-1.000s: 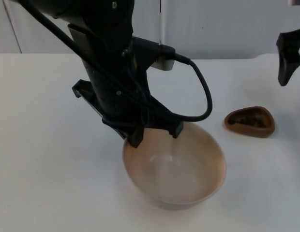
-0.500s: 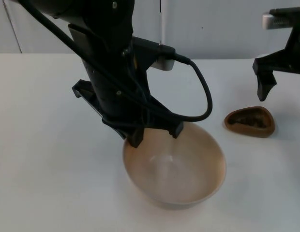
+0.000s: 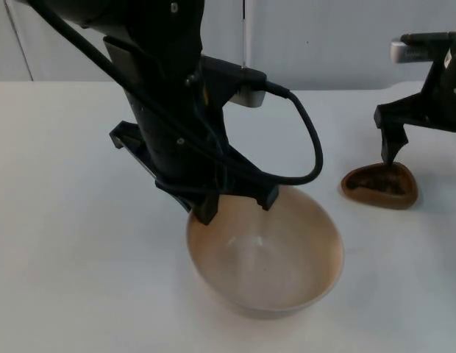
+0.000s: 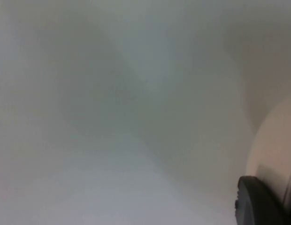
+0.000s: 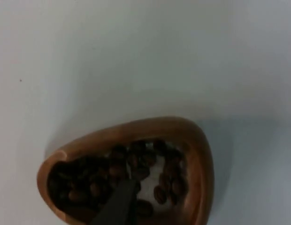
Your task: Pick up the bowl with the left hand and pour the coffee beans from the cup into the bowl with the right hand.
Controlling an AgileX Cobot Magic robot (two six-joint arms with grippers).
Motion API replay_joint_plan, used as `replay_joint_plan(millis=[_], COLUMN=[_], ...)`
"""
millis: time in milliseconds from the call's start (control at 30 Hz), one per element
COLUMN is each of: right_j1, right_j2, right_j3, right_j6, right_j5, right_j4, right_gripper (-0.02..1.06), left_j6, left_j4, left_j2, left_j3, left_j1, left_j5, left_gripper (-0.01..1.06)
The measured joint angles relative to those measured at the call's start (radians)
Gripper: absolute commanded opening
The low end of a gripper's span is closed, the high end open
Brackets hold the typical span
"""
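Note:
My right gripper grabs the cup by its upright side [image 3: 392, 198] next, to keep the open cup of loose beans level.
A wide tan bowl [image 3: 276, 257] hangs tilted at the table's front centre. My left gripper [image 3: 213, 204] is shut on its upper-left rim. In the left wrist view a black fingertip [image 4: 258, 206] presses against the pale bowl wall [image 4: 272, 154]. A small brown teardrop-shaped cup [image 3: 380, 185] full of coffee beans stands on the table to the bowl's right. My right gripper [image 3: 425, 154] stands open right over the cup. In the right wrist view one fingertip [image 5: 118, 202] hovers above the beans in the cup [image 5: 202, 164].
The bulky left arm [image 3: 169, 110] rises over the middle of the table and hides the surface behind the bowl. White table top [image 3: 66, 220] spreads to the left and front. The grey partition wall [image 3: 331, 37] closes the back.
The right gripper has swung leftward and down from the far right edge until it stands over the cup, one finger above it. Left arm and bowl are unchanged.

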Motion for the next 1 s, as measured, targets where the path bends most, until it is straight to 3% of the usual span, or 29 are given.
replay_joint_plan(millis=[300, 600, 1000], right_j1=[0.000, 0.000, 0.000], right_j2=[0.064, 0.071, 0.075], right_j3=[0.000, 0.000, 0.000], right_j6=[-0.008, -0.008, -0.015], right_j5=[-0.007, -0.041, -0.071], right_j4=[0.007, 0.007, 0.006], right_gripper=[0.92, 0.81, 0.81], left_j6=[0.000, 0.000, 0.000], left_j4=[0.000, 0.000, 0.000], left_j2=[0.000, 0.000, 0.000], left_j3=[0.000, 0.000, 0.000], left_j1=[0.000, 0.000, 0.000], left_j5=[0.000, 0.000, 0.000], left_gripper=[0.00, 0.00, 0.00])
